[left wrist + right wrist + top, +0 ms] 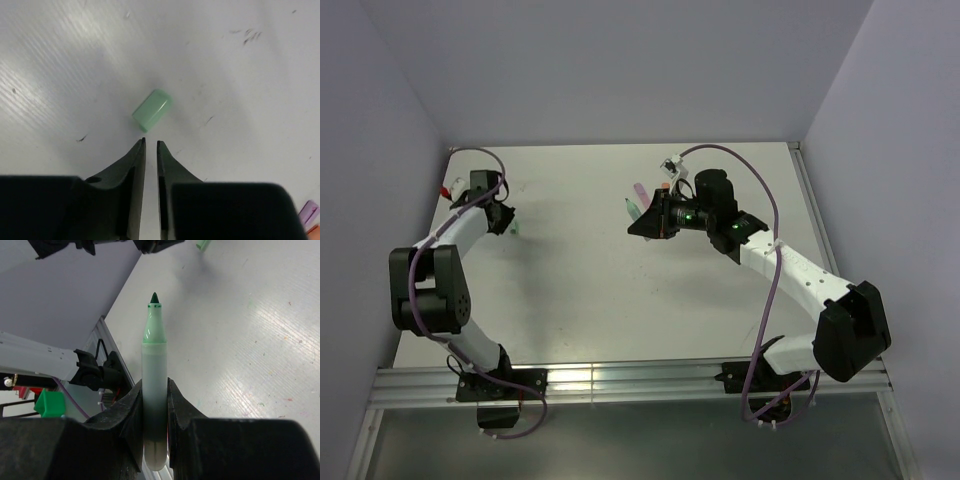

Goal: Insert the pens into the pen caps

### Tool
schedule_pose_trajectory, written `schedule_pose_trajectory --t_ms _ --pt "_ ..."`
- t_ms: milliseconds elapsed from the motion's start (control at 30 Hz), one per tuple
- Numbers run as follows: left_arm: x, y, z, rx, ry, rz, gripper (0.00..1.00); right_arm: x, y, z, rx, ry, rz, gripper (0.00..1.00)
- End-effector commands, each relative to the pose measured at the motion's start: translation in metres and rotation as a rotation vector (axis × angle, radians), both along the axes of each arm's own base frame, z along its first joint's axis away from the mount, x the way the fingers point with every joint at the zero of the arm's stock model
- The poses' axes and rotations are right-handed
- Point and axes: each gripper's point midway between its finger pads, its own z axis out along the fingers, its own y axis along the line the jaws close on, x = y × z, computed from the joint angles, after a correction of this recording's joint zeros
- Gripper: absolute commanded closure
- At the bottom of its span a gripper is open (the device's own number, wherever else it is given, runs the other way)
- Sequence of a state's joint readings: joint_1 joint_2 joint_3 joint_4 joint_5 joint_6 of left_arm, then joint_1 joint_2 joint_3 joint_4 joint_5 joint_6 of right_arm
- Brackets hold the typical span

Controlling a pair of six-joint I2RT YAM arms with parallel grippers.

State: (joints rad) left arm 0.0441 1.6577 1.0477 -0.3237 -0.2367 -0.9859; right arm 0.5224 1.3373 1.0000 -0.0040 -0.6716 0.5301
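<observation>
The mint-green pen cap's open end should stay free for inserting the pen, so my left gripper should grab across its long sides next.
A mint-green pen cap lies on its side on the white table, just beyond my left gripper's tips. That gripper's jaws are nearly together with nothing between them; in the top view it is at the far left. My right gripper is shut on the mint-green pen, dark tip pointing away from it, held above the table's middle. A pink pen and a pale pen with an orange tip lie just behind it. A purple cap and an orange cap show at the left wrist view's corner.
Purple-grey walls close in the table on the left, back and right. A metal rail runs along the near edge by the arm bases. The right arm's cable loops over the table's right side.
</observation>
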Motion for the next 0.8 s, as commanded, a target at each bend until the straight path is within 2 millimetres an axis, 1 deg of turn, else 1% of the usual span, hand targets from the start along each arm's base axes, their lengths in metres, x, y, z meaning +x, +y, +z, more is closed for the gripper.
schedule_pose_trajectory --t_ms 0,33,67,100,133,167,200,233,267,300,367,400,433,500,633,767 --pt "0.008 0.02 0.044 0.131 -0.017 0.016 0.79 0.002 -0.002 0.012 0.023 -0.05 0.005 1.0" --pt "0.011 0.02 0.046 0.149 -0.006 -0.01 0.68 0.001 -0.002 0.012 0.022 -0.049 0.005 1.0" --pt "0.025 0.017 0.057 0.155 -0.026 -0.055 0.63 0.002 -0.002 0.011 0.021 -0.048 0.004 1.0" --pt "0.026 0.019 0.041 0.194 0.052 -0.128 0.56 0.002 -0.002 0.012 0.022 -0.048 0.005 1.0" --pt "0.029 0.021 0.039 0.212 0.088 -0.15 0.52 0.002 -0.002 0.012 0.022 -0.049 0.003 1.0" --pt "0.044 0.019 0.035 0.225 0.102 -0.196 0.47 0.002 -0.002 0.012 0.021 -0.048 0.003 1.0" --pt "0.05 0.012 0.03 0.225 0.119 -0.293 0.44 0.002 -0.002 0.013 0.022 -0.049 0.003 1.0" --pt "0.046 0.012 0.024 0.223 0.172 -0.322 0.4 0.001 -0.002 0.012 0.02 -0.051 0.006 1.0" --pt "0.053 0.012 0.027 0.234 0.176 -0.339 0.39 0.002 -0.002 0.012 0.019 -0.048 0.002 1.0" --pt "0.053 0.009 0.015 0.233 0.207 -0.388 0.38 0.002 -0.002 0.012 0.02 -0.048 0.004 1.0" --pt "0.055 0.006 0.013 0.23 0.22 -0.428 0.37 0.002 -0.003 0.011 0.016 -0.049 0.0 1.0" --pt "0.054 0.005 0.005 0.236 0.25 -0.448 0.37 0.002 -0.003 0.012 0.017 -0.049 0.0 1.0" --pt "0.054 0.008 0.004 0.256 0.267 -0.442 0.38 0.002 -0.003 0.012 0.016 -0.046 0.0 1.0" --pt "0.053 0.002 0.001 0.262 0.279 -0.471 0.37 0.002 -0.002 0.013 0.017 -0.052 0.0 1.0" --pt "0.051 0.0 -0.001 0.254 0.288 -0.485 0.36 0.003 -0.002 0.011 0.014 -0.046 0.0 1.0" --pt "0.047 0.005 -0.015 0.267 0.34 -0.483 0.36 0.003 -0.002 0.01 0.015 -0.042 0.0 1.0"
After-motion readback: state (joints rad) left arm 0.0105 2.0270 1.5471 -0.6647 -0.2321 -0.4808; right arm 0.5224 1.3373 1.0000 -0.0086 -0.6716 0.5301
